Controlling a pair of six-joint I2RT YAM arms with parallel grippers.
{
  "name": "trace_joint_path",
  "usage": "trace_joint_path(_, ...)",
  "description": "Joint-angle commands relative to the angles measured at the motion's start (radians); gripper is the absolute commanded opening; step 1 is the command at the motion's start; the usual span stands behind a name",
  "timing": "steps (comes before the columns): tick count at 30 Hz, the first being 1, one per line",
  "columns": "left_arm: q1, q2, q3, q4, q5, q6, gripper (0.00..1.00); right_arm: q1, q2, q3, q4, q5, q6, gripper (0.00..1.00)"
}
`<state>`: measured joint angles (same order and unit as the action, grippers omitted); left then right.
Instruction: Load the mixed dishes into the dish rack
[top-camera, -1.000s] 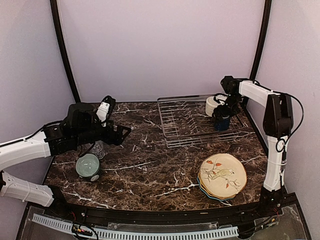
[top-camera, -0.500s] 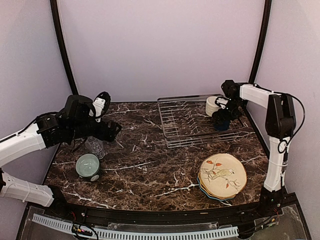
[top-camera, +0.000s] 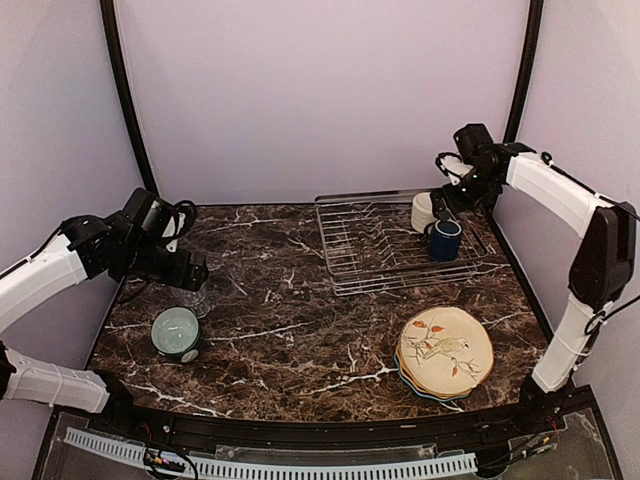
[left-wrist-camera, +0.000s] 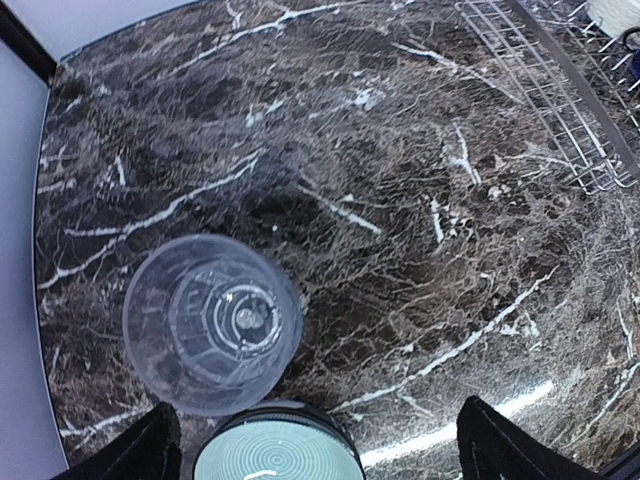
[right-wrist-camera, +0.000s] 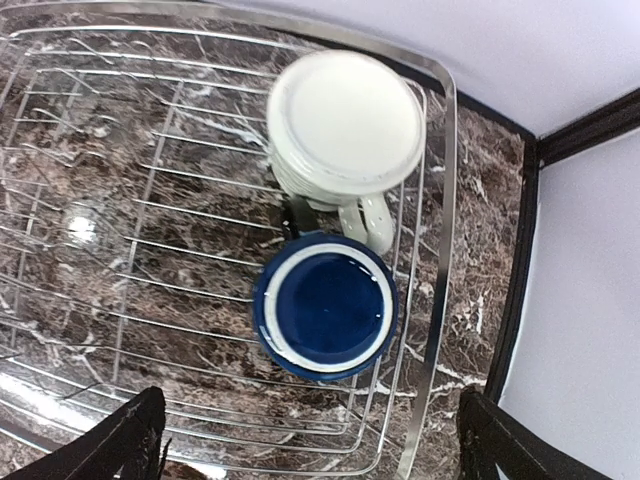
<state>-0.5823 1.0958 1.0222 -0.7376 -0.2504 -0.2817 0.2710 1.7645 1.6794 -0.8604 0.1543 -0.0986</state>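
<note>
The clear glass tumbler should be held by its rim (top-camera: 189, 288) in my left gripper. The tumbler's base then stays free, so I can hand it over to my right gripper for the rack (top-camera: 345, 285).
The silver wire dish rack (top-camera: 345, 285) stands at the back right, with a cream mug (top-camera: 423, 212) and a navy mug (top-camera: 445, 240) side by side in its right end. In the right wrist view the cream mug (right-wrist-camera: 345, 122) shows its flat bottom and the navy mug (right-wrist-camera: 325, 305) sits just below it. My right gripper (top-camera: 458, 192) hangs open above them, holding nothing. At the left, my left gripper (top-camera: 188, 274) is open over the two nested clear tumblers (left-wrist-camera: 212, 322) and the mint-green bowl (left-wrist-camera: 277, 450). The scalloped plates (top-camera: 444, 352) lie stacked at the front right, the bird plate on top.
The rack's left and middle rows (right-wrist-camera: 150, 200) hold nothing. Black frame posts (top-camera: 520, 90) rise behind the rack, close to my right arm. Bare marble (top-camera: 300, 330) lies between the bowl and the plates.
My right gripper has let go of the navy mug, opened wide and risen up and back from it. My left arm has drawn back to the left, over the tumblers.
</note>
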Motion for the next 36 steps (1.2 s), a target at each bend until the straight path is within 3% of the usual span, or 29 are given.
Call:
trace_joint_path(1, 0.081, -0.003, -0.007, -0.119, 0.073, -0.057, 0.93, 0.1, -0.057, -0.055, 0.055, 0.038, 0.025, 0.99)
trace_joint_path(9, 0.232, 0.034, 0.019, -0.108, 0.138, -0.022, 0.84, 0.276, -0.079, -0.101, 0.091, 0.076, 0.024, 0.99)
trace_joint_path(16, 0.371, 0.141, 0.048, -0.075, 0.202, 0.028, 0.66, 0.375, -0.076, -0.139, 0.145, 0.081, 0.003, 0.98)
trace_joint_path(23, 0.408, 0.244, 0.08, -0.052, 0.223, 0.059, 0.49, 0.412, -0.056, -0.157, 0.168, 0.069, -0.003, 0.98)
trace_joint_path(36, 0.417, 0.285, 0.109, -0.035, 0.216, 0.093, 0.15, 0.437, -0.02, -0.163, 0.16, 0.07, 0.0, 0.97)
